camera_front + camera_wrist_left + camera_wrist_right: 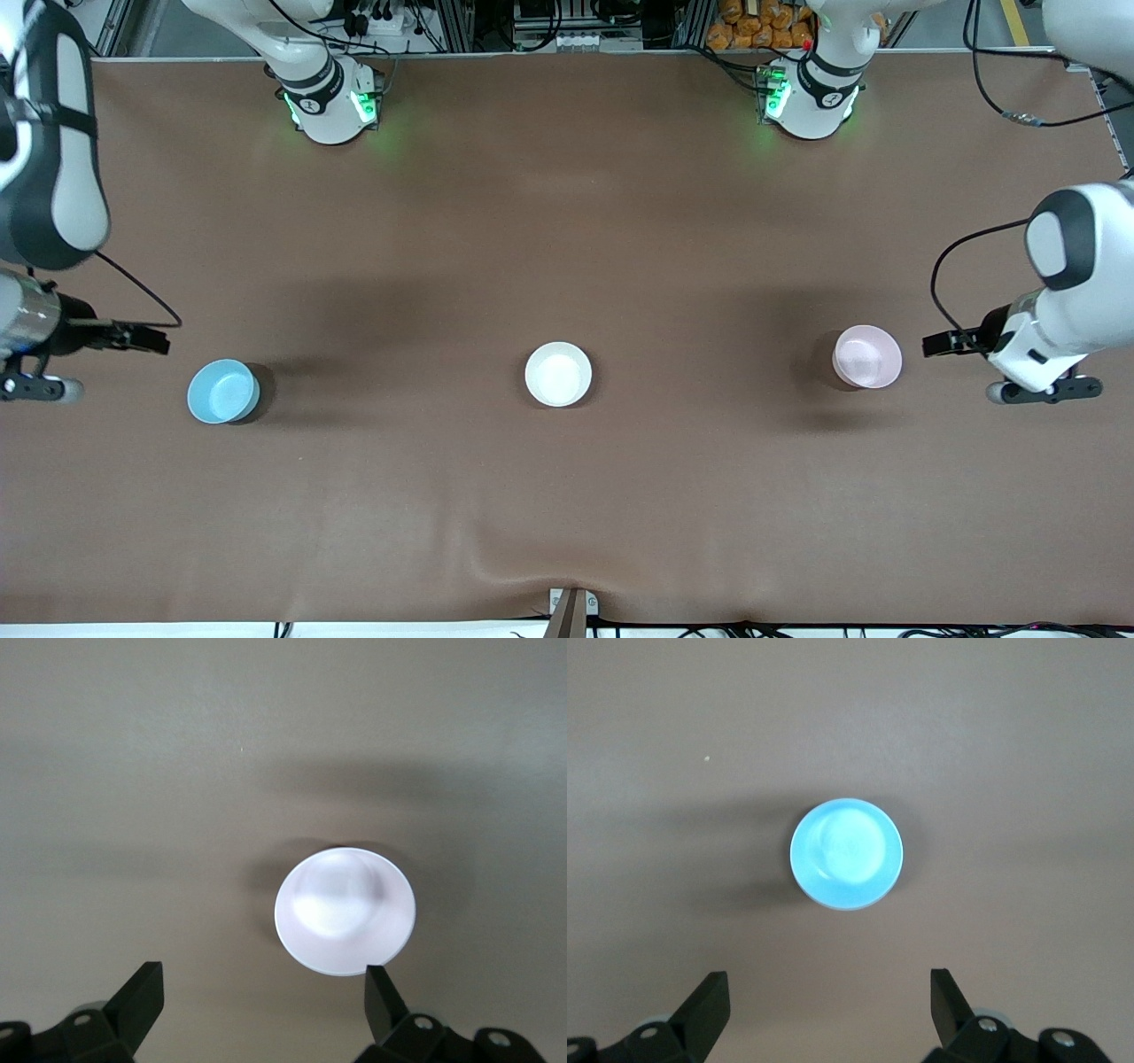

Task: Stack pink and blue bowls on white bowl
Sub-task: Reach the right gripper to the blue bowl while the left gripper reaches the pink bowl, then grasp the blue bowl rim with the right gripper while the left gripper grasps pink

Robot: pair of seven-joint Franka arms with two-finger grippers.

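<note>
My left gripper grabs the pink bowl's rim (899, 358) next, to stack the bowl on the white bowl (558, 374).
The white bowl (558, 374) stands upright at the middle of the table. The pale pink bowl (867, 356) stands toward the left arm's end and shows in the left wrist view (345, 911). The light blue bowl (223, 391) stands toward the right arm's end and shows in the right wrist view (846, 853). My left gripper (941, 343) (263, 992) is open and empty, up over bare table beside the pink bowl. My right gripper (146, 338) (828, 992) is open and empty, up over bare table beside the blue bowl.
The brown table mat (567, 221) carries only the three bowls, set in a row. A small clamp (571, 607) sits at the table edge nearest the front camera, where the mat wrinkles. The two arm bases (332, 102) (811, 97) stand along the farthest edge.
</note>
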